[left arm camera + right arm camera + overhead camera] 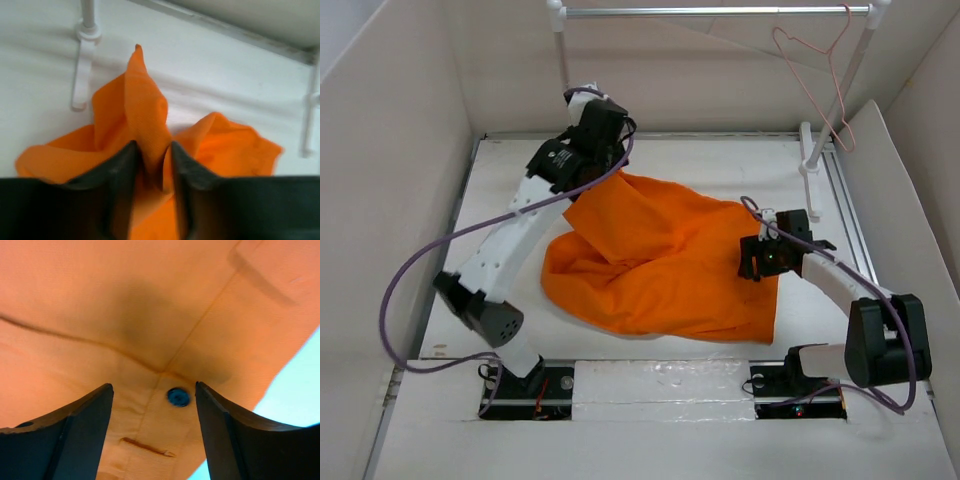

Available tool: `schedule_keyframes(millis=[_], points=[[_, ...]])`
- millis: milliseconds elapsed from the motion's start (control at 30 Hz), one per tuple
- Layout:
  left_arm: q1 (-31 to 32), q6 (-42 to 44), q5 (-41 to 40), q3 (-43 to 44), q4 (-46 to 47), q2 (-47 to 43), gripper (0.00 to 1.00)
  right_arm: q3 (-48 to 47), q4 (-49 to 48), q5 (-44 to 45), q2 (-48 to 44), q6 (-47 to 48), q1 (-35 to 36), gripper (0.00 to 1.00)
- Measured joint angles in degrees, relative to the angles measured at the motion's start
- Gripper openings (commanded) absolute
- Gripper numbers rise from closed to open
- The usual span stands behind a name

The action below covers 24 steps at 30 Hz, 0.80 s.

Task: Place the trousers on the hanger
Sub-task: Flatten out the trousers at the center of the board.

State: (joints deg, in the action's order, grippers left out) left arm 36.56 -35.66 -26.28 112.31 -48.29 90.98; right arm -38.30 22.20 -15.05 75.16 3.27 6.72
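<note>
My right gripper grabs the trousers' waistband near its far corner next, to pull the trousers straight for placing on the hanger.
The orange trousers lie crumpled in the middle of the white table. My left gripper is at their far left corner. In the left wrist view it is opening around a raised fold of the orange cloth. My right gripper hovers over the waistband at the right end. Its jaws stand open above the cloth, with a blue button and a buttonhole between them. The pale pink wire hanger hangs from the rail at the back right, apart from both grippers.
A silver rail on white posts spans the back, its right post foot on the table near the trousers. The other post's foot lies just beyond the left gripper. Pale walls enclose the table on three sides.
</note>
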Motion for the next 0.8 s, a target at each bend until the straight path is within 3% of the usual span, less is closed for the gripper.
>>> schedule_keyframes(millis=[67, 133, 167, 233, 267, 333, 500, 633, 733, 800], points=[[-1.3, 0.9, 0.2, 0.0, 1.1, 4.9, 0.48, -1.4, 0.7, -0.2, 0.0, 0.6, -1.4, 0.8], [-2.6, 1.3, 1.0, 0.0, 1.8, 8.5, 0.51, -5.0, 1.5, 0.2, -0.3, 0.8, -3.6, 0.84], [-5.2, 1.8, 2.2, 0.0, 2.7, 14.5, 0.55, -6.8, 1.8, 0.6, -0.6, 1.0, -4.2, 0.85], [-7.6, 2.8, 4.9, -1.0, 4.2, 20.4, 0.68, -10.2, 1.7, 2.3, -0.8, 1.3, -5.6, 0.86], [-8.7, 3.1, 6.1, -2.6, 5.2, 22.4, 0.76, -11.7, 1.5, 3.0, -0.5, 1.5, -6.4, 0.88], [-10.4, 3.8, 7.8, -7.8, 6.5, 23.1, 0.81, -14.5, 0.5, 3.7, 1.3, 1.6, -8.8, 0.89], [-13.9, 4.2, 9.5, -23.4, 13.1, 11.7, 0.82, -19.5, -2.2, 3.8, 13.7, 1.5, -13.2, 0.91], [-24.1, 3.0, 14.2, -36.3, 21.9, -3.2, 0.84, -20.0, -2.8, 3.0, 22.1, 0.2, -12.6, 0.88], [-33.9, 2.1, 19.8, -41.8, 28.2, -6.6, 0.89, -20.5, -4.2, 2.2, 23.5, -0.9, -11.2, 0.71], [-37.2, 2.2, 23.7, -43.9, 30.9, -5.1, 0.89, -20.4, -5.2, 1.5, 24.0, -2.0, -10.4, 0.36]])
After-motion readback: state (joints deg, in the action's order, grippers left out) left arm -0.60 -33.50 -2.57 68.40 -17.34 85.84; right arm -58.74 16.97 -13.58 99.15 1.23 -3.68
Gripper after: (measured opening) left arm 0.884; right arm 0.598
